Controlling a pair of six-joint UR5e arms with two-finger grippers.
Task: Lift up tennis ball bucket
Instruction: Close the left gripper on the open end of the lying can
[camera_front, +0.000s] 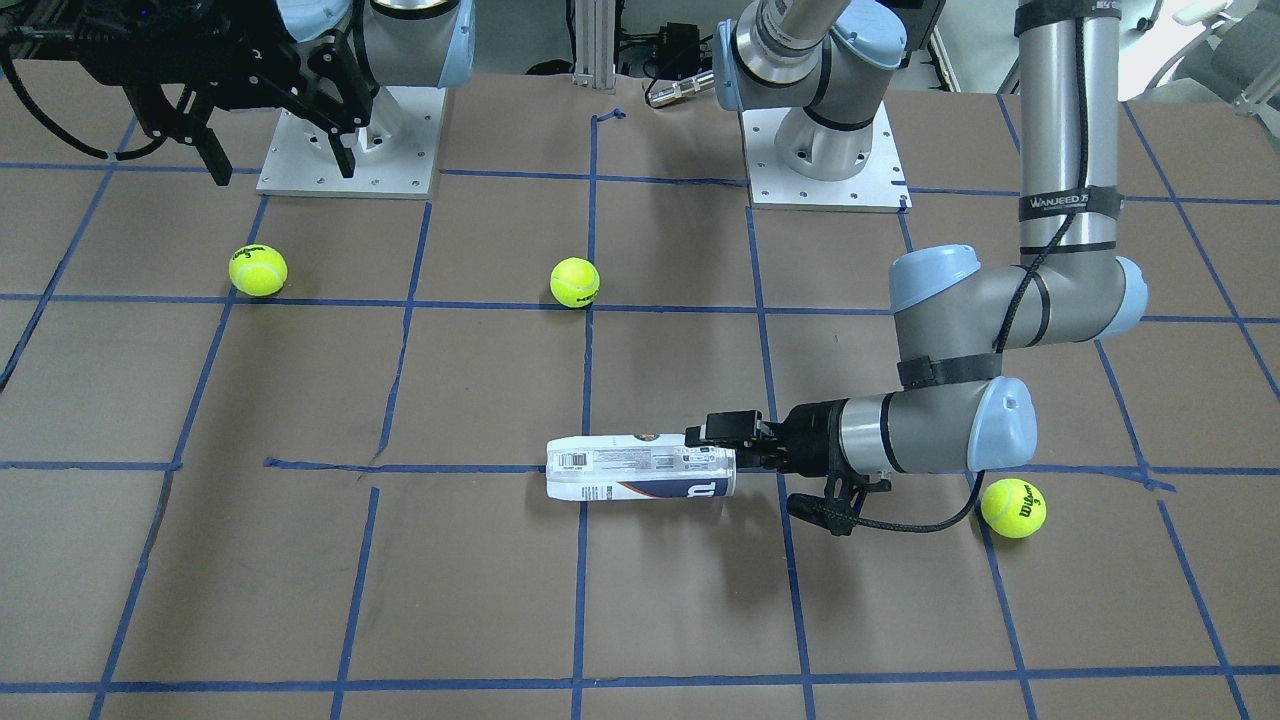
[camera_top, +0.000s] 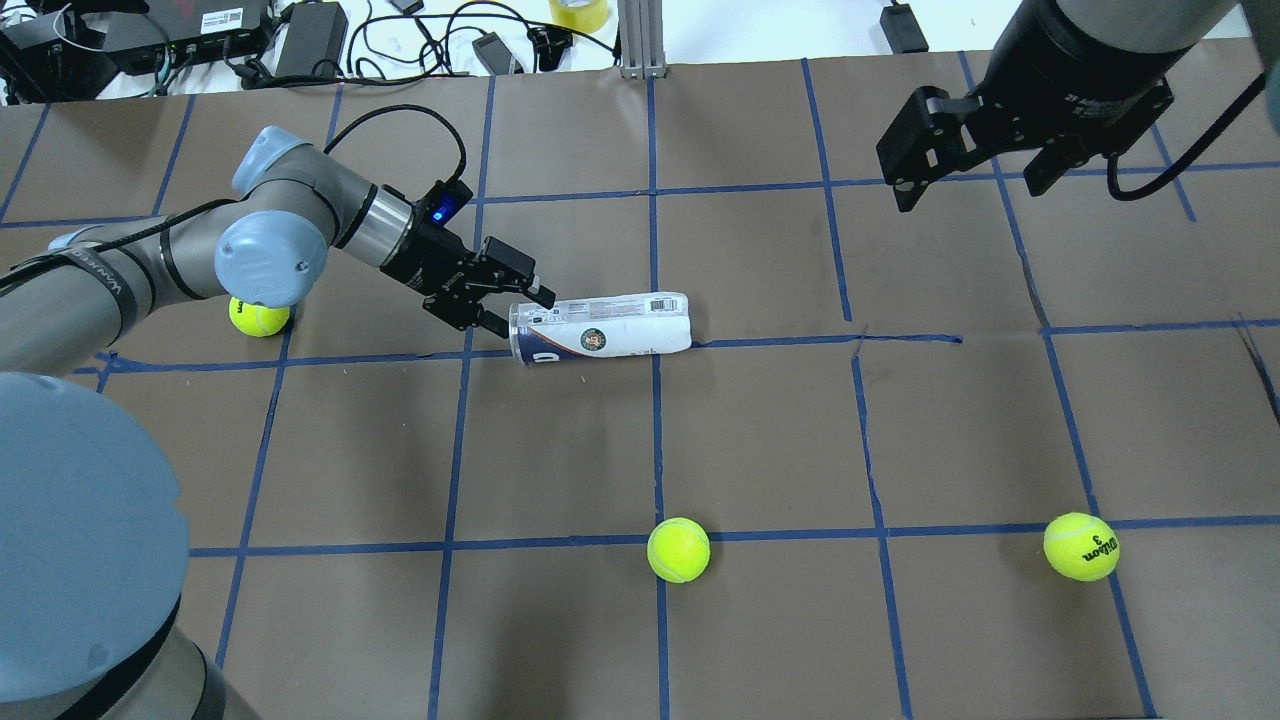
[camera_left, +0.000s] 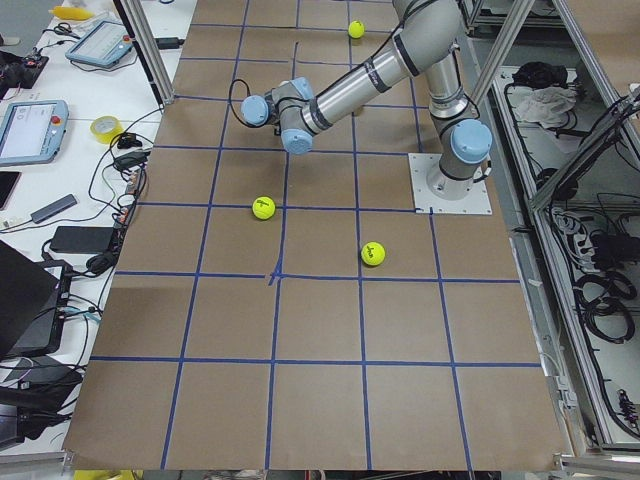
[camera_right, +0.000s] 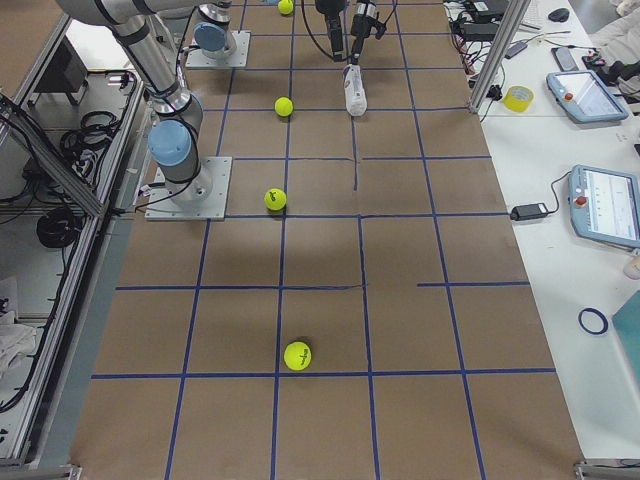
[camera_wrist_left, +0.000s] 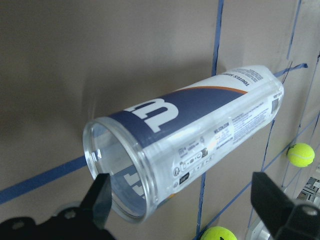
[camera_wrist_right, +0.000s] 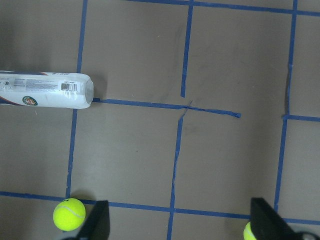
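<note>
Next, my left gripper grabs the tennis ball bucket (camera_front: 640, 470) by the rim of its open end (camera_front: 732, 482) to lift it.
The tennis ball bucket (camera_top: 600, 328) is a clear tube with a white and navy label. It lies on its side on the brown table, empty, its open end toward my left gripper (camera_top: 520, 310). The left gripper is open, with one finger on each side of the open rim. In the left wrist view the bucket (camera_wrist_left: 200, 135) fills the middle and the fingertips (camera_wrist_left: 97, 200) flank its mouth. The front view shows the bucket (camera_front: 640, 470) and the left gripper (camera_front: 725, 458). My right gripper (camera_top: 970, 175) is open and empty, high above the far right of the table.
Several yellow-green tennis balls lie loose on the table, among them one (camera_top: 258, 316) under the left arm's elbow, one (camera_top: 678, 549) near the middle front, and one (camera_top: 1081, 546) at the right front. Blue tape lines grid the table. Cables and boxes lie beyond the far edge (camera_top: 300, 40).
</note>
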